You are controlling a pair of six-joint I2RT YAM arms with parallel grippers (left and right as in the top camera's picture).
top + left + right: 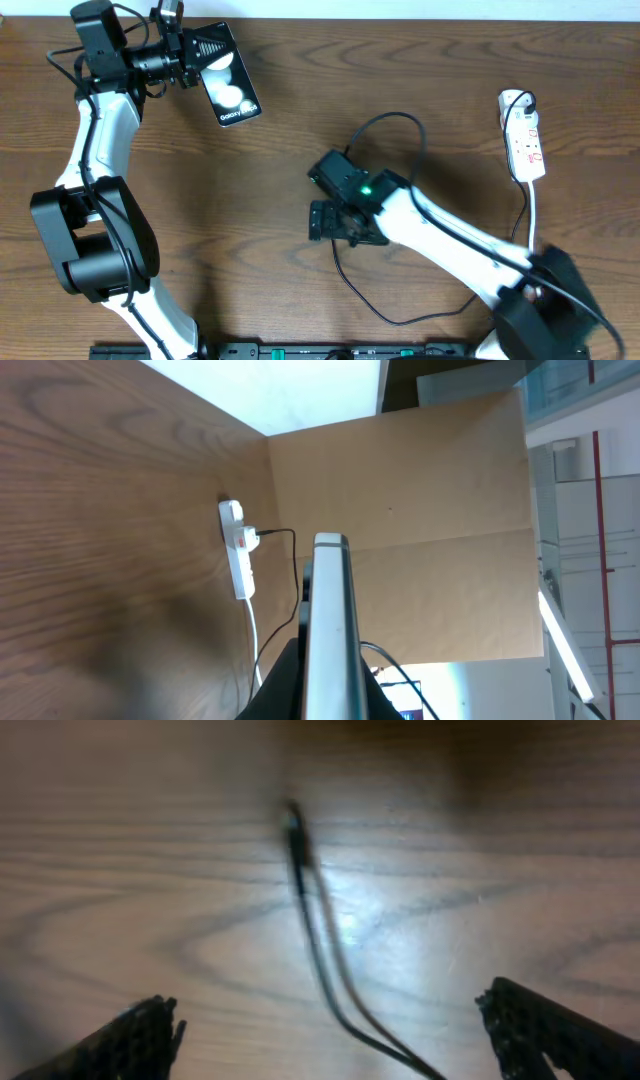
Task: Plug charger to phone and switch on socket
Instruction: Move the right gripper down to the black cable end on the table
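In the right wrist view my right gripper's fingers stop short of the charger's plug point(297, 834), with only cable between, so it should move about 7 cm down and about 2 cm outward before closing on the plug.
The phone point(231, 90) is a black slab with white round shapes on its screen, lifted at the table's far left. My left gripper point(200, 58) is shut on its top end. In the left wrist view the phone point(328, 610) shows edge-on, clamped between my dark fingers point(285, 695). The charger point(392, 117) is a thin black cable looping across the middle of the table. Its plug tip point(293, 820) lies flat on the wood. My right gripper point(322, 221) hovers open over it, and in its wrist view the right gripper point(328, 1005) straddles the cable point(318, 945). The white socket point(524, 135) lies far right.
The socket point(238, 550) has a white plug with a black cable and a white cord point(532, 215) trailing toward the right arm's base. A cardboard panel point(420, 530) stands beyond the table's end. Cable slack point(360, 296) curls near the front edge.
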